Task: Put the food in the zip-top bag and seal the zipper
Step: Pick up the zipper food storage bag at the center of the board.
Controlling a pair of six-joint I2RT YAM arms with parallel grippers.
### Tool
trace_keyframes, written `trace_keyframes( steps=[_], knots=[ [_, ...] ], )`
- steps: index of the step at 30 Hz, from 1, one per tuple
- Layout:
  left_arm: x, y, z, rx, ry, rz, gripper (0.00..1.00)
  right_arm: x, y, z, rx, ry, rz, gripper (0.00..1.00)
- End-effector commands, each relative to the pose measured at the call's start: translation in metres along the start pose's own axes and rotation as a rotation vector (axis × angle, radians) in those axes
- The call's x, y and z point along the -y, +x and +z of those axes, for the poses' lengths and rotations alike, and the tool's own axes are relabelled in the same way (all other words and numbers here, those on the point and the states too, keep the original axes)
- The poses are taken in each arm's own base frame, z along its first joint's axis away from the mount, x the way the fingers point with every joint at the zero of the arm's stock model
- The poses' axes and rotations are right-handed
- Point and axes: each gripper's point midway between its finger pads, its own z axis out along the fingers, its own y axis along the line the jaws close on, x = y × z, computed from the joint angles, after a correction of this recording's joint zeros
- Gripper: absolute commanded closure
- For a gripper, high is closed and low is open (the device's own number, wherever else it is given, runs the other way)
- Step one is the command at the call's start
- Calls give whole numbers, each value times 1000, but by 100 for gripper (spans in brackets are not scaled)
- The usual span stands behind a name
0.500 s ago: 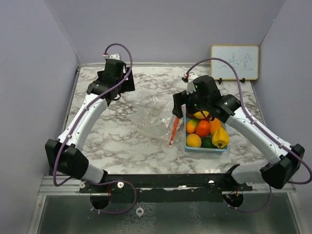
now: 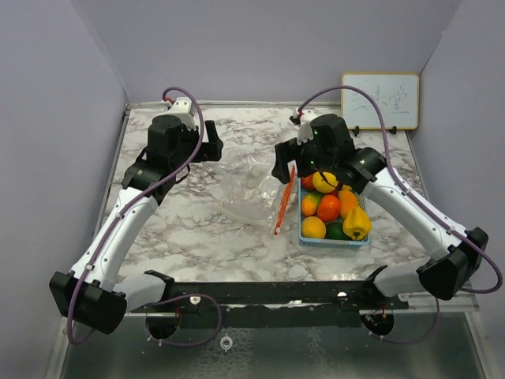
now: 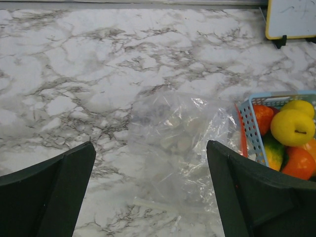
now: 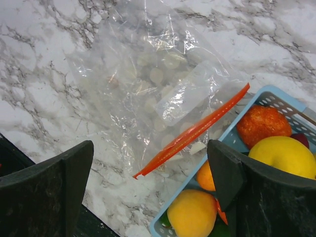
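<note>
I will grab the bag at its zipper's far end (image 2: pixel 292 173) with my right gripper, so the zipper's near end stays free for my left gripper to open the bag.
The clear zip-top bag (image 2: pixel 251 188) lies flat on the marble with its orange zipper strip (image 2: pixel 282 202) against the blue basket (image 2: pixel 364 240). The food is in the basket: a yellow fruit (image 2: pixel 325 181), a red tomato (image 2: pixel 328 208), a yellow pepper (image 2: pixel 357 223) and an orange (image 2: pixel 313 227). My left gripper (image 2: pixel 213 146) is open and empty, above the table left of the bag (image 3: pixel 173 148). My right gripper (image 2: pixel 280 166) is open and empty over the zipper strip (image 4: pixel 192 132) and the basket's rim (image 4: pixel 202 163).
A small whiteboard (image 2: pixel 379 100) stands at the back right, also in the left wrist view (image 3: pixel 291 17). Purple walls close in the table on three sides. The basket (image 3: pixel 250 129) sits right of the bag.
My left arm has swung and its gripper now points right toward the bag. My right gripper has barely moved, still over the zipper strip and the basket's rim.
</note>
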Motion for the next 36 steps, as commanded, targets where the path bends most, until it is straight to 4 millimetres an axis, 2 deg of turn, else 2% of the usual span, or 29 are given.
trace_keyframes(
  steps=[1, 5, 9, 13, 19, 22, 26, 29, 32, 33, 36],
  knots=[
    [39, 5, -11, 37, 205, -3, 4, -22, -5, 28, 6, -115, 10, 3],
    [44, 33, -20, -13, 213, 25, 8, -20, 6, 65, -55, -116, 2, 4],
    [39, 60, -27, -58, 195, 31, 10, 3, 14, 98, -91, 0, -5, 4],
    [32, 71, -37, -65, 180, 14, 14, 32, 17, 120, -80, 142, -29, 2],
    [3, 94, -53, -82, 68, 25, 20, 60, 26, 161, -118, 153, -59, 2],
    [0, 101, -57, -91, 62, 11, 22, 72, 35, 180, -150, 155, -124, 2],
    [1, 106, -61, -103, 68, -10, 24, 99, 43, 192, -176, 200, -161, 2],
    [0, 104, -67, -86, 69, -17, 24, 109, 44, 195, -158, 148, -145, 4],
    [-1, 103, -72, -86, 64, -10, 26, 103, 40, 194, -155, 63, -138, 18],
    [-2, 102, -72, -91, 61, -6, 27, 99, 38, 192, -155, 43, -137, 28],
    [0, 98, -75, -96, 64, 0, 28, 83, 32, 182, -148, -21, -104, 76]
  ],
)
